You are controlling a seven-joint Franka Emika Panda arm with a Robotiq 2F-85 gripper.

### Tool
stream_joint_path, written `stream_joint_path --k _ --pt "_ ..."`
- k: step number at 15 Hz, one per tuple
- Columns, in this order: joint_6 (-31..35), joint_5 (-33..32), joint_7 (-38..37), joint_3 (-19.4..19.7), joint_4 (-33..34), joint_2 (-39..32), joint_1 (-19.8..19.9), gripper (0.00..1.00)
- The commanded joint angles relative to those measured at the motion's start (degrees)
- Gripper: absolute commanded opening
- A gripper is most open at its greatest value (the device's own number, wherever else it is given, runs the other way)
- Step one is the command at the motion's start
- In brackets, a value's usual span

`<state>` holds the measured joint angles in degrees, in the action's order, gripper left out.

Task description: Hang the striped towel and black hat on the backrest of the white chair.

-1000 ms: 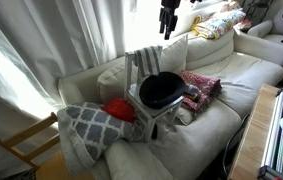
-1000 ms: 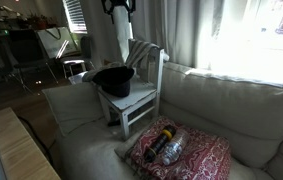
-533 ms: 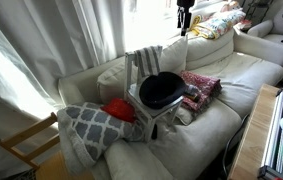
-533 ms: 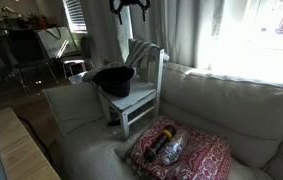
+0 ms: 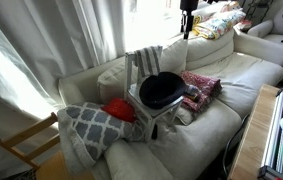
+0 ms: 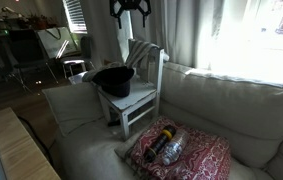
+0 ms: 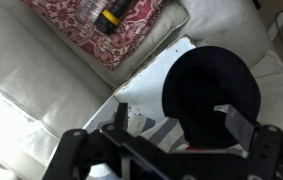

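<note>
My gripper grabs the black hat [image 5: 162,90] by one edge of its rim next, so the hat's opening stays free to hang over the white chair's backrest.
The white chair [image 5: 151,112] stands on the sofa and shows in both exterior views [image 6: 139,100]. The striped towel [image 5: 147,60] hangs over its backrest [image 6: 141,52]. The black hat [image 5: 162,90] lies on the seat [image 6: 113,80]. My gripper [image 5: 188,14] hangs high above the chair, open and empty [image 6: 129,10]. In the wrist view the hat [image 7: 213,85] covers much of the seat [image 7: 156,88], the towel [image 7: 166,130] shows beneath, and my gripper [image 7: 186,125] has its jaws spread wide above them.
A red-pink patterned cloth [image 6: 186,150] with a flashlight [image 7: 109,17] lies on the sofa beside the chair. A lattice-patterned pillow [image 5: 91,125] and a red object [image 5: 121,110] lie on its other side. A tan wooden chair [image 5: 26,145] stands by the sofa's end. Curtains hang behind.
My gripper has shifted sideways high above the chair. Towel, hat and chair have not moved.
</note>
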<state>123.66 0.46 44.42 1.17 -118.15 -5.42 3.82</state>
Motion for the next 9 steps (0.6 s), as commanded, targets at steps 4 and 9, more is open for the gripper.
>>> stream_joint_path --k 4,9 --pt "1.95 20.51 14.44 -0.45 -5.2 -9.32 4.89 1.0" --pt "6.58 29.79 20.19 -2.02 -5.07 -18.08 7.94 1.0"
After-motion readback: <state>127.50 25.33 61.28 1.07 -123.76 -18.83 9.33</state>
